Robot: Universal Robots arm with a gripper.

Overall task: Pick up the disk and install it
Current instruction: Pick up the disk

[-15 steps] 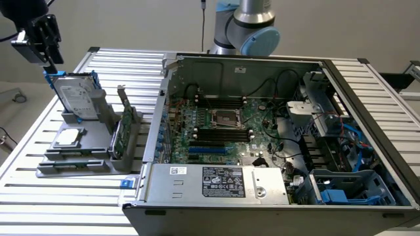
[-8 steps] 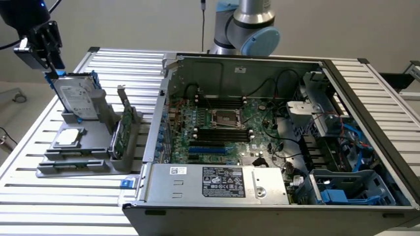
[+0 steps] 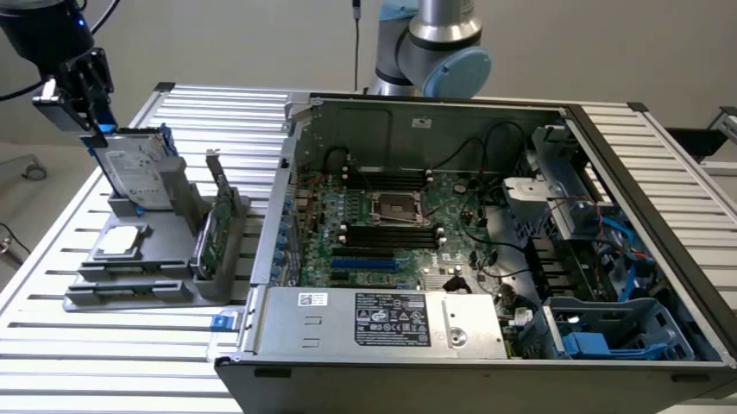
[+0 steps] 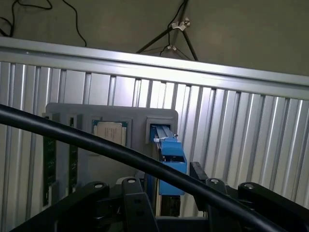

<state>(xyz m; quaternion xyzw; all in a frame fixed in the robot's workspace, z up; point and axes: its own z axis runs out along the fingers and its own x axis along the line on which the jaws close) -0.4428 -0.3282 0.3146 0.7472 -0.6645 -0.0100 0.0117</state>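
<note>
My gripper's fingers stop at the disk's top edge, short of the disk's white-labelled side, so it is too early to close. My gripper should move down about 3 cm first.
The disk [image 3: 138, 168] is a silver-grey drive with a white label and blue side rails. It stands upright at the back of a grey holder [image 3: 127, 289] on the slatted table, at the exterior view's left. My gripper [image 3: 95, 116] hangs just over the disk's upper back corner, jaws spread wide and not clamped on it. In the wrist view the disk's blue rail [image 4: 170, 162] is seen edge-on, rising from its holder slot. It runs between the black linkages of my gripper [image 4: 169, 212].
In the holder, a small flat silver part [image 3: 121, 241] lies in front of the disk and a green circuit card [image 3: 210, 233] stands upright beside it. The open computer case [image 3: 461, 233] takes up the middle and right, with a blue drive bay [image 3: 610, 332]. A black cable [image 4: 96, 145] crosses the wrist view.
</note>
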